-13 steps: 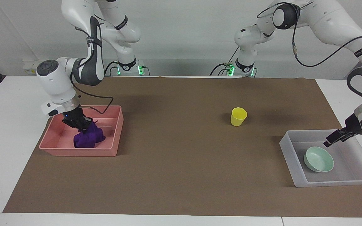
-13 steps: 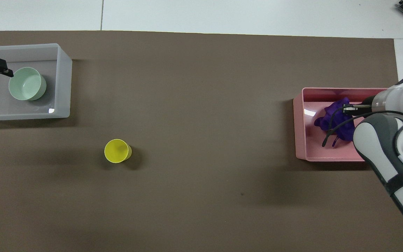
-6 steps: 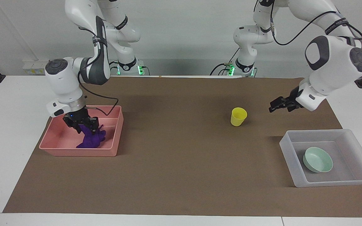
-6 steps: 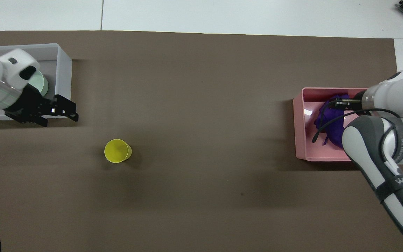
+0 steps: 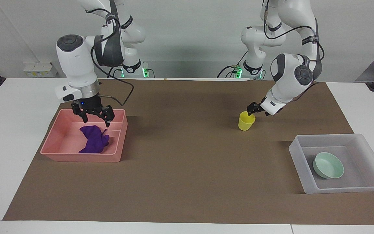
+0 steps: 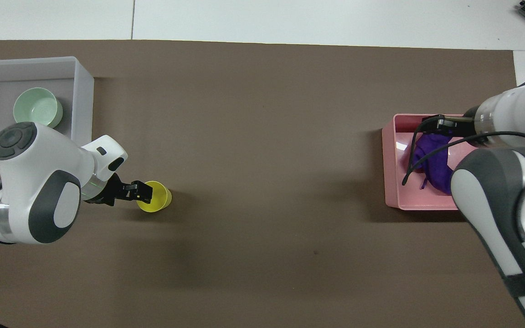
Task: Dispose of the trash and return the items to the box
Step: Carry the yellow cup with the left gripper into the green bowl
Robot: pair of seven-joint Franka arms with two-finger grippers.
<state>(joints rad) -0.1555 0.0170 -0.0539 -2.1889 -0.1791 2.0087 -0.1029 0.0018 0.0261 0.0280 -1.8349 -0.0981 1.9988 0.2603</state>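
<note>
Next, my left gripper takes hold of the yellow cup by its rim (image 6: 158, 183) to return it to the translucent box.
The purple cloth trash (image 5: 93, 140) lies loose in the pink tray (image 5: 60, 152) at the right arm's end of the table. My right gripper (image 5: 96, 121) hangs just above the cloth, open, with nothing in it. The yellow cup (image 5: 246, 122) stands upright on the brown mat. My left gripper (image 5: 251, 112) is open at the cup's rim, on the side toward the left arm's end, and in the overhead view its tip (image 6: 144, 193) overlaps that rim. The mint-green bowl (image 5: 328, 165) sits in the translucent box (image 5: 299, 162).
The box (image 6: 82, 105) stands at the left arm's end of the brown mat, farther from the robots than the cup. The pink tray (image 6: 392, 182) stands at the right arm's end. A cable loops from the right wrist over the tray.
My right gripper opened, let the purple cloth drop in the pink tray and rose above it. My left arm swung from over the box to the yellow cup's rim.
</note>
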